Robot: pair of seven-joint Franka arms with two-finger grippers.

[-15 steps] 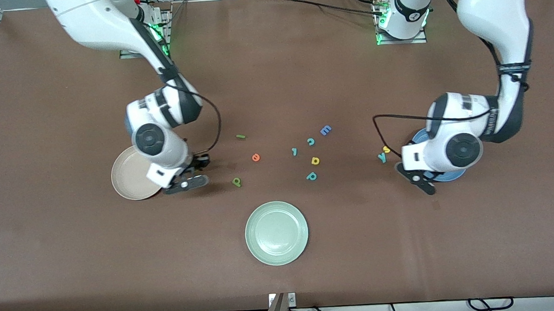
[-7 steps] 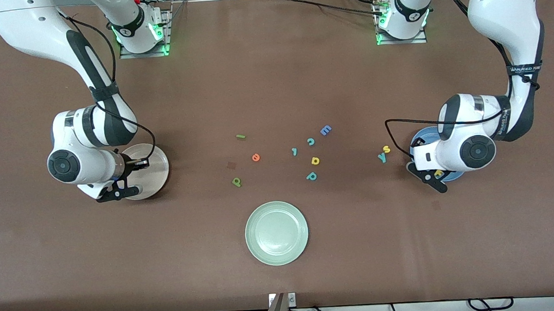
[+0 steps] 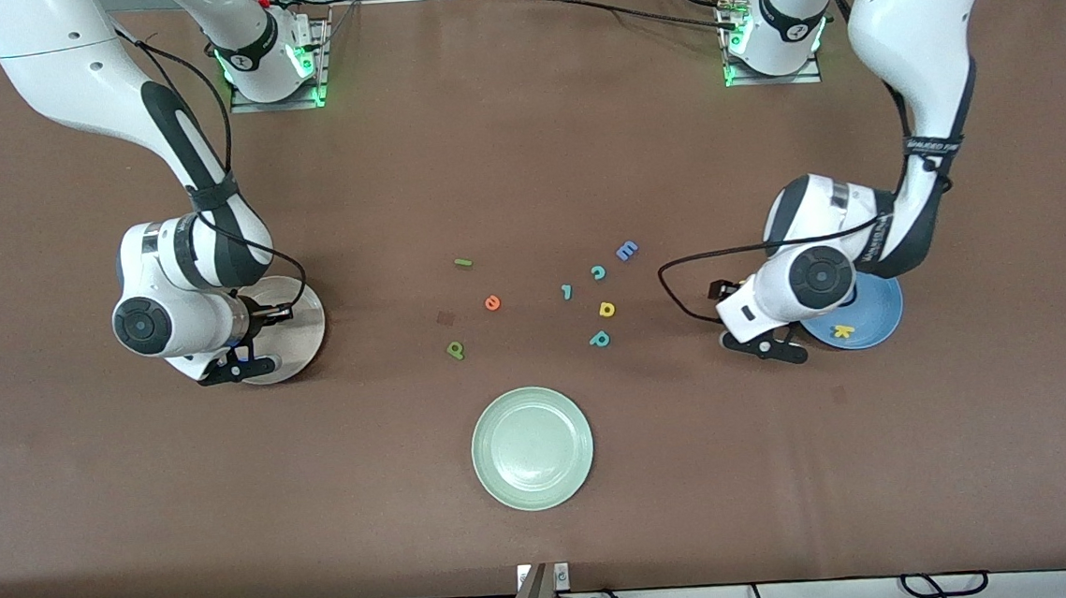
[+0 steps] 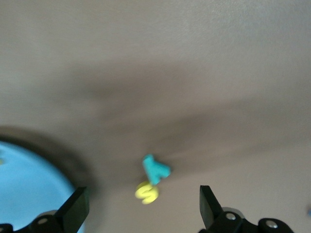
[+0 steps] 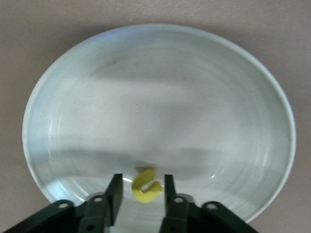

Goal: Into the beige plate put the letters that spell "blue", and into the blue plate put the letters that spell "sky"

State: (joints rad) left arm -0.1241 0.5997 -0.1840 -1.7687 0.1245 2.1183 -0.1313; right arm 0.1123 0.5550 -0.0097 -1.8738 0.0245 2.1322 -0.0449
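Note:
The left gripper's fingers are above and short of the teal y (image 4: 155, 170) beside the yellow s (image 4: 146, 193), so they would miss the y if they closed now. The left gripper needs to first go lower.
My right gripper (image 5: 142, 180) hangs low over the beige plate (image 5: 160, 97), fingers open, with the yellow u (image 5: 145, 191) loose between them and a gap on each side. In the front view that gripper (image 3: 242, 366) covers part of the beige plate (image 3: 295, 320). My left gripper (image 4: 142, 206) stands wide open over the teal y (image 4: 155, 169) and yellow s (image 4: 146, 193), which touch on the table beside the blue plate (image 4: 24, 179). The yellow k (image 3: 841, 331) lies in the blue plate (image 3: 876, 308). The green l (image 3: 463, 263), orange e (image 3: 493, 303) and dark green b (image 3: 455, 349) lie mid-table.
Other letters lie mid-table: a blue E (image 3: 626, 251), teal c (image 3: 598, 273), small teal piece (image 3: 567, 291), yellow a-shaped letter (image 3: 606, 309) and teal p-shaped letter (image 3: 600, 338). A pale green plate (image 3: 532, 447) sits nearer the front camera.
My right gripper moved from beside the beige plate to over it and parted its fingers round the u. My left gripper opened, left the k in the blue plate and shifted over the s and y.

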